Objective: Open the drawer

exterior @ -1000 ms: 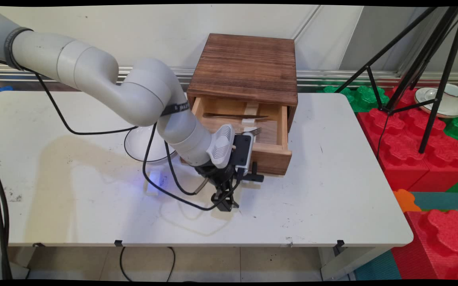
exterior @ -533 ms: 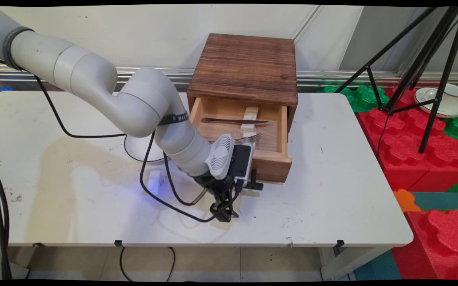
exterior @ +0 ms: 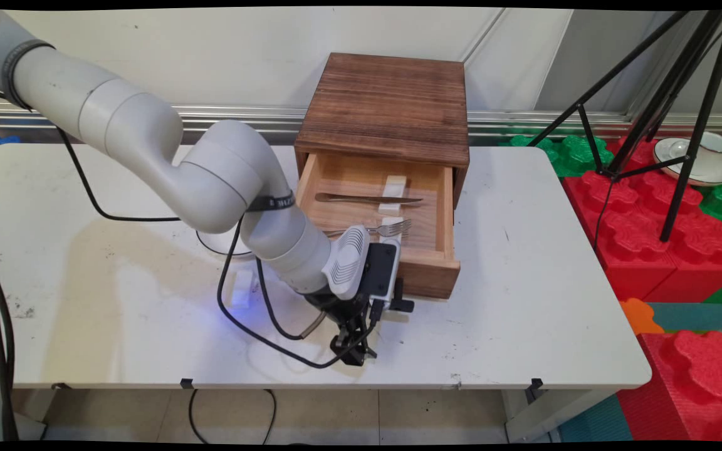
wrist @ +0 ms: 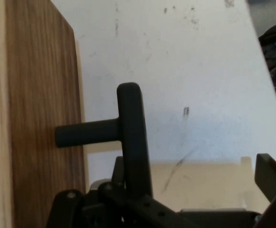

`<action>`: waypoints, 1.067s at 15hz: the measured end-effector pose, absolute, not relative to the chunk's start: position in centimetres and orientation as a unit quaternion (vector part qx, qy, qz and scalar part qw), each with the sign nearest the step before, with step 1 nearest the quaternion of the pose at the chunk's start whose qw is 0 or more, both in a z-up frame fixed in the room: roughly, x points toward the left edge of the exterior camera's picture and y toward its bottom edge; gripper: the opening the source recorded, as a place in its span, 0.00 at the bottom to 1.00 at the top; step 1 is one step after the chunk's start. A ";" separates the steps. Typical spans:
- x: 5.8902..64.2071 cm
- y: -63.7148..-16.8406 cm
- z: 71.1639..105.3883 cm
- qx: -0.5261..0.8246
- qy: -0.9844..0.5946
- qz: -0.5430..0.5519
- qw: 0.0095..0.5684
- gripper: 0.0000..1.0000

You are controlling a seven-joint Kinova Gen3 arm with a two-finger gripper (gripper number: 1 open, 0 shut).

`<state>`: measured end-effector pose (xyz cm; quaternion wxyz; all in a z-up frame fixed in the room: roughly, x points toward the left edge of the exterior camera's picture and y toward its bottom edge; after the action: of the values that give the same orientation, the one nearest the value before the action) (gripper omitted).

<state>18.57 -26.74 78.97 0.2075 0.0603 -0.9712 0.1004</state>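
My open gripper, with one finger hooked behind the black T-shaped handle [wrist: 130,133], should keep moving away from the wooden box next, to pull the drawer further out.
A dark wooden box [exterior: 389,106] stands at the table's back with its light wooden drawer [exterior: 430,275] pulled out toward the near edge. A knife [exterior: 367,199] and a fork [exterior: 389,228] lie in the drawer. My gripper [exterior: 353,351] [wrist: 185,190] is low at the drawer's front, open, with the black T-shaped handle [exterior: 402,305] [wrist: 130,133] between its widely spread fingers. The handle's bar lies close to the left side of the linkage. One fingertip [wrist: 271,175] shows far to the right, clear of the handle. The drawer's front face [wrist: 42,118] fills the hand view's left.
A white bowl [exterior: 210,241] sits left of the drawer, mostly behind the arm. A small white block [exterior: 242,291] lies in front of the bowl. Off the table's right stand a black tripod [exterior: 680,113], red foam blocks [exterior: 649,238] and a cup on a saucer [exterior: 693,160].
The drawer has slid further out of the box toward the near edge, showing more of the knife and fork. My gripper has moved the same way with the handle.
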 end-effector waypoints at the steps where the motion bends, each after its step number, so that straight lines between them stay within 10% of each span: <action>1: 18.5 -26.6 79.0 0.060 -0.971 0.100 0.208 1.00; 16: 17.5 -23.5 78.7 0.049 -0.971 0.095 0.215 1.00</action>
<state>17.51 -23.45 78.73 0.2152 0.0490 -0.9708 0.0945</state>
